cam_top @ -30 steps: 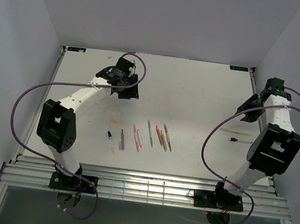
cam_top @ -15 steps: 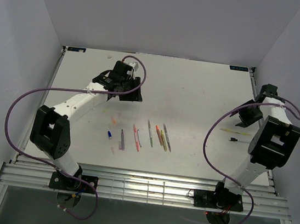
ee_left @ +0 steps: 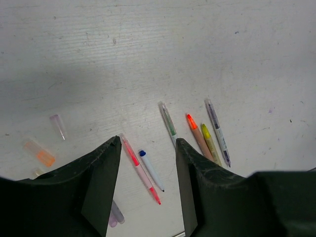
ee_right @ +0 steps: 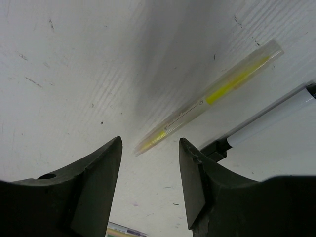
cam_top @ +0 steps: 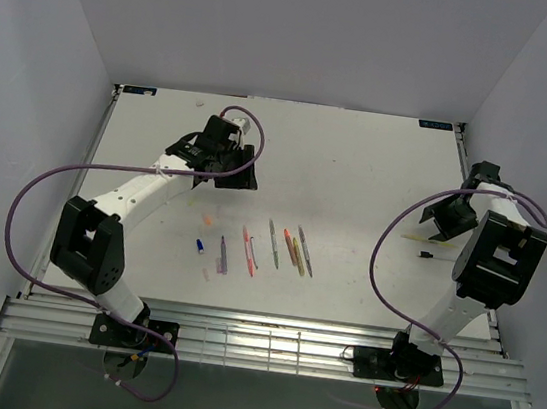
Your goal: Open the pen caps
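The cap on the narrow end will stay free to open, because my right gripper will next grab the yellow pen's body (cam_top: 414, 237) (ee_right: 171, 126) beside that end.
Several thin pens (cam_top: 270, 246) lie in a row mid-table; the left wrist view shows red (ee_left: 139, 168), green (ee_left: 168, 123), orange (ee_left: 197, 133), yellow (ee_left: 211, 143) and purple (ee_left: 217, 131) ones, plus a white pen with a blue end (ee_left: 151, 170). Loose pen caps lie left of them: orange (ee_left: 40, 152), clear purple (ee_left: 58, 126) and blue (cam_top: 200, 246). My left gripper (cam_top: 231, 173) (ee_left: 148, 140) hovers open and empty behind the row. At the right, my right gripper (cam_top: 442, 220) (ee_right: 149, 140) is open and empty over a yellow pen (ee_right: 207, 98).
A white pen with a black cap (ee_right: 266, 123) lies beside the yellow pen near the table's right edge (cam_top: 484, 293). A purple pen (ee_left: 114, 215) shows partly behind my left finger. Purple cables loop off both arms.
The left arm has drawn back a little, carrying its gripper slightly right. The right wrist has swung down toward the yellow pen and its jaws have stayed open.
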You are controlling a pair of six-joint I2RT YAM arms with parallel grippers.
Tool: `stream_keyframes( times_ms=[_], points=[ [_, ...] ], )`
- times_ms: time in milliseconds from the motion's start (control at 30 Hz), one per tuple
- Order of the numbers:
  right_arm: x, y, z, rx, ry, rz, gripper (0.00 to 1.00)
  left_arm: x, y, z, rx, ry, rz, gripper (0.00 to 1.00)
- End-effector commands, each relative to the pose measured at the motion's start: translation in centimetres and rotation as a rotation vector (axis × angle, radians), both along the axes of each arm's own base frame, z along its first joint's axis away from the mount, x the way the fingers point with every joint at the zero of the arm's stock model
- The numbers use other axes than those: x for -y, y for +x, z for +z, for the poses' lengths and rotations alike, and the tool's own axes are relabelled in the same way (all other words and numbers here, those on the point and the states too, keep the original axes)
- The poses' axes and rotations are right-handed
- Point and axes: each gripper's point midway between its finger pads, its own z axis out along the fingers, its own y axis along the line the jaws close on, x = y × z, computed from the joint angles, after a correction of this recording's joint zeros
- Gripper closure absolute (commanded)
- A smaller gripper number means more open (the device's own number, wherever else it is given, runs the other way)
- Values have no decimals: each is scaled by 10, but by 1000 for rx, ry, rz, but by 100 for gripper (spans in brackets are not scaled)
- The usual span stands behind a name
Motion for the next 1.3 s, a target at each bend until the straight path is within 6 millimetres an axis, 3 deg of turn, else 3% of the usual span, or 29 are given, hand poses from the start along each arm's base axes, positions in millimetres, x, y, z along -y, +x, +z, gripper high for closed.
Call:
stream_keyframes(
  times_ms=[0,400,500,733,833,867,933,967,1033,1067,1133,1167,1200,1233,1267],
  points=[
    [9,0,-10,-14,-38,-41,44,-1,2,25,68,-21,-7,41],
    [4,-8,-38,-62,-11,-62,52,-2,1,15,39,-3,-2,41],
    [4,-10,-43,-75,-8,-60,59,-3,1,15,38,0,1,41],
    [-6,-5,-46,-83,16,-20,90,-2,0,15,17,-5,6,41],
    [-19,6,-37,-73,1,71,92,-1,1,19,12,-5,11,41],
    [-29,23,-23,-32,-15,120,92,-2,1,21,10,-1,13,41],
    [-44,35,-9,-9,-30,200,92,-2,1,29,8,-3,21,41],
    [-61,53,10,46,-36,259,92,-2,0,32,7,-7,22,41],
    [-89,64,29,102,-4,341,92,0,-2,39,-4,-27,32,40],
    [-120,71,42,152,37,429,92,0,-3,41,-10,-37,39,40],
    [-159,70,58,206,85,536,92,3,-7,42,-42,-74,46,40],
    [-194,65,68,245,133,636,92,6,-10,43,-69,-110,59,40],
    [-210,59,70,262,160,688,92,10,-12,44,-84,-142,54,41],
    [-225,53,83,301,171,738,92,20,-18,47,-119,-202,17,41],
    [-253,46,93,352,192,831,92,27,-20,50,-139,-253,13,42]
  ],
)
